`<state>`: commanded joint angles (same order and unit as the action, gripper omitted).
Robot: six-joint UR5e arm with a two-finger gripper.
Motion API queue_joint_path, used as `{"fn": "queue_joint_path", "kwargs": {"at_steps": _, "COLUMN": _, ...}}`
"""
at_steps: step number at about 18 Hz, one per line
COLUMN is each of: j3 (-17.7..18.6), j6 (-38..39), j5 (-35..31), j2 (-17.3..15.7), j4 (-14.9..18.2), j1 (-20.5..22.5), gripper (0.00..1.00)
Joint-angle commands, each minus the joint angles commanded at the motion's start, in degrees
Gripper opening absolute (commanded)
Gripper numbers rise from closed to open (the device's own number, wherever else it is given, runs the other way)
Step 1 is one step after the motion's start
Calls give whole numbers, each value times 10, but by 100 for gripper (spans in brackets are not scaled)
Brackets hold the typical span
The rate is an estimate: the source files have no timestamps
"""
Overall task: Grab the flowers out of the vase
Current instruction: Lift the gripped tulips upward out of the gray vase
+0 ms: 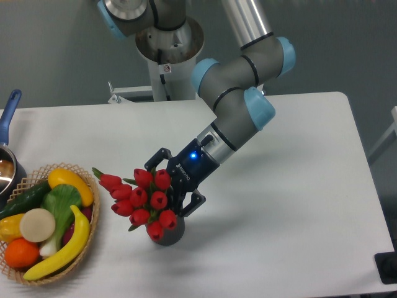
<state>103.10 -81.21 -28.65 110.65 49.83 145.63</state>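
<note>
My gripper grabs the flowers by their stems just below the red buds next, to lift the flowers (144,200) out of the vase (172,235).
The flowers (144,200), a bunch of red tulip buds with green leaves, lean left out of the small dark grey vase (172,235) near the table's front. My gripper (170,186) comes in from the upper right, tilted down at the bunch. It is open, one finger (156,159) above the buds and the other finger (193,203) at the bunch's right side just over the vase rim. The fingertips are partly hidden behind the buds, so I cannot tell whether they touch the stems.
A wicker basket (87,233) of fruit and vegetables sits at the left front, close to the leaning buds. A pot with a blue handle (8,112) is at the left edge. The metal robot pedestal (167,43) stands at the back.
</note>
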Motion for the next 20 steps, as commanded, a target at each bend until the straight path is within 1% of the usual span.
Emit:
{"fn": "queue_joint_path", "kwargs": {"at_steps": 3, "j3": 2, "j6": 0, "j5": 0, "j2": -1, "j4": 0, "j1": 1, "gripper": 54}}
{"fn": "queue_joint_path", "kwargs": {"at_steps": 6, "j3": 3, "j6": 2, "j5": 1, "j2": -2, "j4": 0, "j1": 3, "gripper": 48}}
{"fn": "queue_joint_path", "kwargs": {"at_steps": 8, "j3": 2, "j6": 10, "j5": 1, "j2": -4, "j4": 0, "j1": 5, "gripper": 48}}
{"fn": "queue_joint_path", "kwargs": {"at_steps": 11, "j3": 1, "j6": 24, "j5": 2, "j2": -4, "j4": 0, "j1": 7, "gripper": 44}}
{"fn": "queue_joint_path", "kwargs": {"at_steps": 16, "j3": 1, "j6": 33, "j5": 3, "j2": -6, "j4": 0, "j1": 8, "gripper": 44}}
{"fn": "queue_joint_path", "kwargs": {"at_steps": 20, "j3": 2, "j6": 65, "j5": 19, "j2": -27, "j4": 0, "j1": 10, "gripper": 44}}
